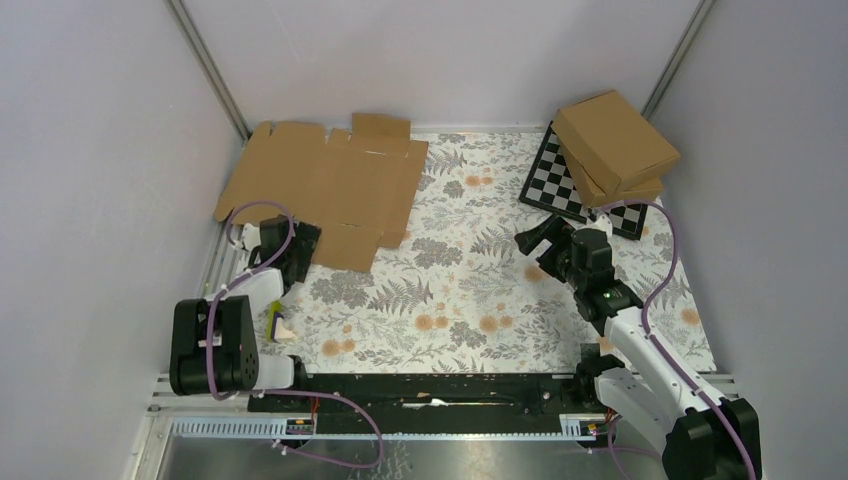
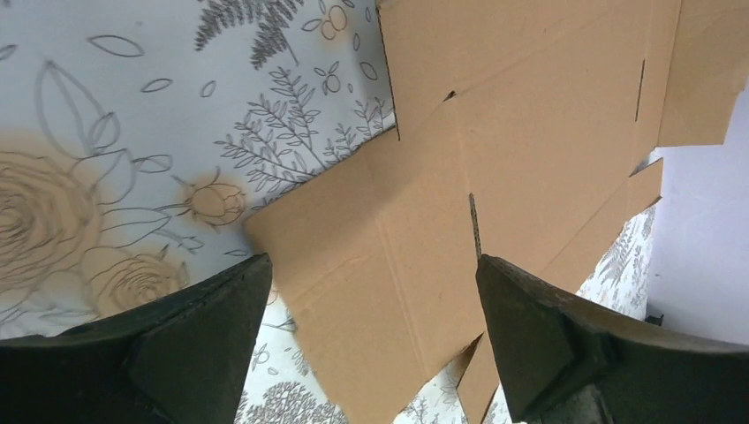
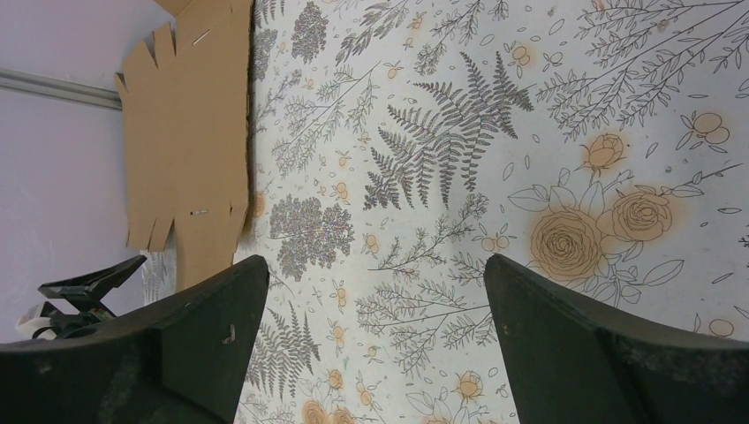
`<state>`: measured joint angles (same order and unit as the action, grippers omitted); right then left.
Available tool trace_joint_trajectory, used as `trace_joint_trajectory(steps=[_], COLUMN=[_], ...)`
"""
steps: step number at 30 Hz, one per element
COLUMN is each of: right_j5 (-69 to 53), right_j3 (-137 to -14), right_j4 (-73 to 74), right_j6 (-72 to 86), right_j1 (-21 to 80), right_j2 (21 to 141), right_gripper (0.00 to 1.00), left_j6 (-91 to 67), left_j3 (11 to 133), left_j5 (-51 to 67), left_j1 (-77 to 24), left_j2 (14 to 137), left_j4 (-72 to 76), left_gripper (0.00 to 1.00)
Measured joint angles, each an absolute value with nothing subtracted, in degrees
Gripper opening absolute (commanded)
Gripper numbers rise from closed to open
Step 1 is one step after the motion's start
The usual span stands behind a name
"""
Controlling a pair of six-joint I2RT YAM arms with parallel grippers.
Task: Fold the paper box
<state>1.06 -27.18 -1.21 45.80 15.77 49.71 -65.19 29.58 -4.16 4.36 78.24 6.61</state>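
I will grab the paper box's near-edge flap [image 1: 342, 253] [image 2: 344, 288] with my left gripper, to bring its free side to my right gripper for folding.
The paper box [image 1: 330, 180] is a flat brown cardboard blank with flaps and slots, lying unfolded at the back left of the flowered table. My left gripper [image 1: 290, 250] hovers open at the blank's near edge; in its wrist view a corner flap [image 2: 397, 291] shows between the wide-apart fingers [image 2: 203, 327], not gripped. My right gripper [image 1: 545, 240] is open over the bare cloth right of centre, apart from the blank. The right wrist view shows the paper box [image 3: 190, 132] far off at the left and only cloth between the spread jaws of the right gripper [image 3: 375, 291].
Two ready-made brown boxes [image 1: 615, 145] are stacked on a chequered board [image 1: 570, 190] at the back right. Grey walls close in the table on the left, back and right. A black rail [image 1: 420, 388] runs along the near edge between the arm bases.
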Motion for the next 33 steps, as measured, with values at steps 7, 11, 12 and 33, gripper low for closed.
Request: trace_joint_trajectory(steps=[7,11,12,33], right_j5=[1.3,1.4,1.4,-12.7], right_j3=[-26.8,-26.6,-26.6,-29.1], right_j4=[-1.2,-1.2,-1.3,-7.3], right_j6=[45.2,45.2,45.2,43.8], right_j1=[15.8,15.8,15.8,15.8], right_j2=[49.7,49.8,49.8,62.3], right_gripper=[1.0,1.0,1.0,0.96], left_j6=[-64.9,-64.6,-64.5,-69.4], left_j3=[28.6,28.4,28.0,25.9], left_j5=[-7.4,-8.1,-7.8,10.4], left_j1=[4.4,4.4,4.4,-1.7], left_j2=[72.6,71.0,71.0,74.5], left_j4=[2.4,1.9,2.9,13.3], left_gripper=[0.96,0.86,0.81,0.0])
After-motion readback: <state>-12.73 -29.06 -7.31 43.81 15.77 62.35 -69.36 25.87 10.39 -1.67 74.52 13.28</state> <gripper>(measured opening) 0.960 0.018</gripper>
